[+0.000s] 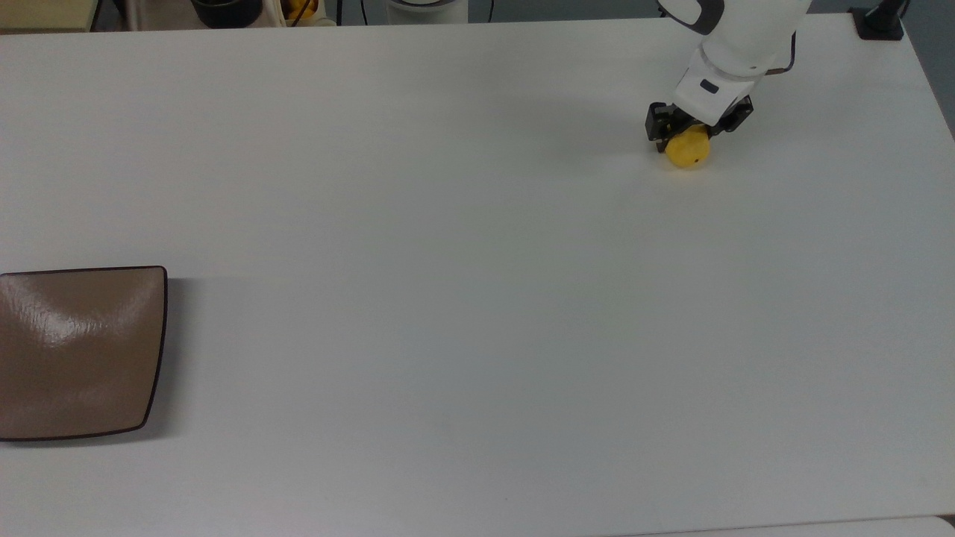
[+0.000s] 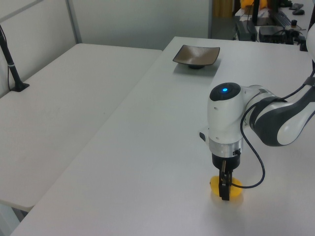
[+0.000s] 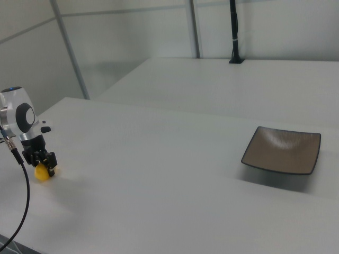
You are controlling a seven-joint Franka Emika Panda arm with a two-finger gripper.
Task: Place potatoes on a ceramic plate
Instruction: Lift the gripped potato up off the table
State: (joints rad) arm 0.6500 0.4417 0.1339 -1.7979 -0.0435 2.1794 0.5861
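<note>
I have the yellow potato gripped by its rounded middle (image 2: 235, 187) and will lift it off the table next, to put it on the ceramic plate (image 2: 196, 55).
The yellow potato (image 1: 689, 150) lies on the white table (image 1: 448, 224) at the top view's upper right, also seen in the left view (image 2: 235, 191) and the right view (image 3: 40, 173). My gripper (image 1: 690, 134) has come down over it and closed, with one dark finger against each side of the potato, which still rests on the table. One finger (image 2: 225, 188) stands in front of the potato in the left view. The brown square ceramic plate (image 1: 74, 350) sits far off at the top view's left edge, with nothing on it (image 2: 196, 55) (image 3: 282, 150).
A second white table (image 2: 59, 113) adjoins at the left view's left. A black post (image 3: 233, 32) stands on it. The arm's cable (image 2: 256, 167) loops beside the wrist. Clutter lines the top view's upper edge (image 1: 224, 9).
</note>
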